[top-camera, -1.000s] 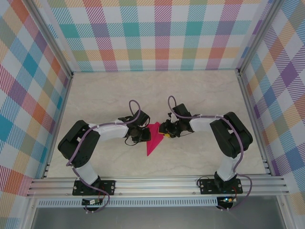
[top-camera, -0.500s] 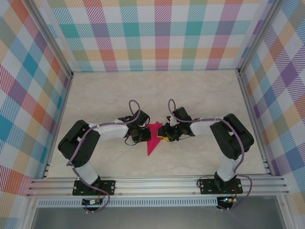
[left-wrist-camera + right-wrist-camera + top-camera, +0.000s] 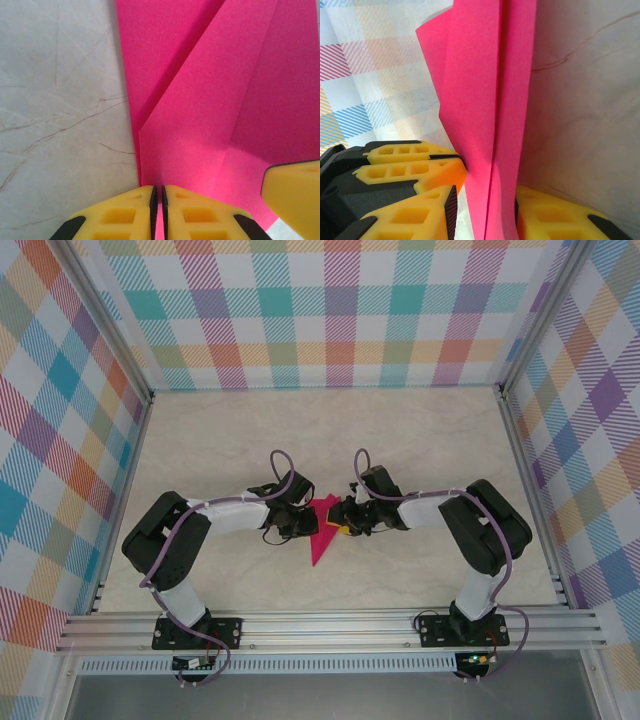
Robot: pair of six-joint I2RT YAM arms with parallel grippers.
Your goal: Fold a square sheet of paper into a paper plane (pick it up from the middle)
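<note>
Next, my right gripper takes hold of the paper's raised fold [image 3: 332, 522] [image 3: 491, 211] from both sides to close the fold and pick up the plane.
The pink sheet of paper [image 3: 320, 542] is folded into a narrow pointed shape, its tip toward the near edge, and lies between the two grippers at the table's middle. My left gripper [image 3: 303, 523] is shut on its left edge; in the left wrist view the yellow fingers [image 3: 125, 212] meet with pink paper [image 3: 210, 100] in the slit. My right gripper [image 3: 484, 192] is open around the paper's [image 3: 485, 100] raised fold, which stands upright between its fingers [image 3: 420, 217] and leans against the right one. The left gripper's fingers [image 3: 410, 165] pinch the fold from the left.
The marble-look table [image 3: 330, 430] is ringed by plaid walls [image 3: 330, 310] and an aluminium frame rail [image 3: 330, 625] at the near edge. Both arms [image 3: 170, 540] bend inward from their bases, with cables looping above the wrists.
My right gripper has slid a little to the left, onto the paper's right side, and its jaws have narrowed slightly. The left gripper has held still on the paper.
</note>
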